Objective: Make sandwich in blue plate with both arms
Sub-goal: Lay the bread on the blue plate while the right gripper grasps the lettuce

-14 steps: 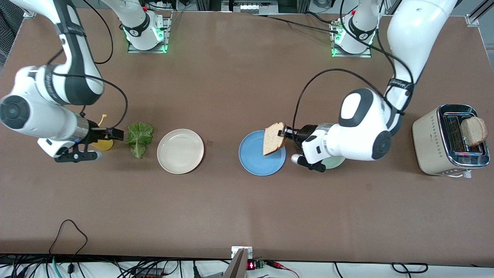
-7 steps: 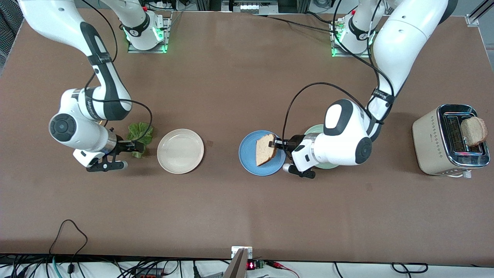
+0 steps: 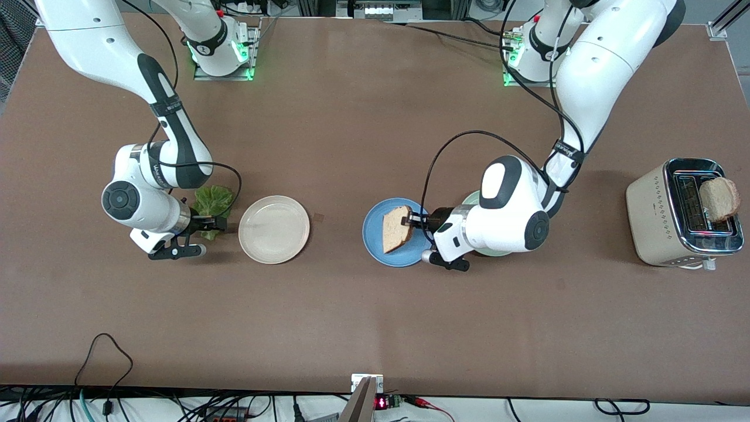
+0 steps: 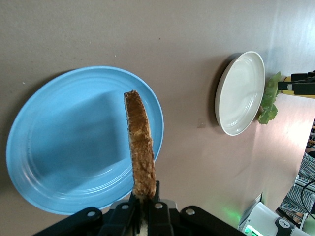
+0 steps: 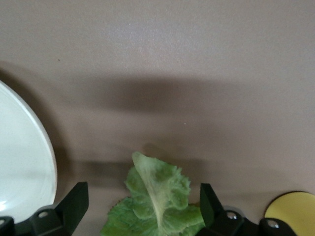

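My right gripper will next grip the lettuce leaf by its pale stem (image 5: 147, 177) to layer greens on the sandwich in the blue plate.
My left gripper (image 3: 411, 221) is shut on a tan bread slice (image 3: 396, 229) and holds it on edge, tilted, over the blue plate (image 3: 379, 249). In the left wrist view the slice (image 4: 140, 147) rises crust-up from the gripper (image 4: 144, 200) above the plate (image 4: 59, 147). My right gripper (image 3: 214, 223) is open and low over the green lettuce leaf (image 3: 212, 201). In the right wrist view the leaf (image 5: 158, 199) lies between the spread fingers of the right gripper (image 5: 142, 199). A second bread slice (image 3: 719, 198) sticks out of the toaster.
A beige-white plate (image 3: 273, 229) lies between the lettuce and the blue plate. A pale green plate (image 3: 473, 200) is mostly hidden under the left arm. The toaster (image 3: 656, 217) stands at the left arm's end. A yellow squeeze bottle (image 5: 290, 214) lies beside the lettuce.
The left gripper has carried the bread lower and farther over the blue plate. The right arm has swung from beside the lettuce to over it, still open.
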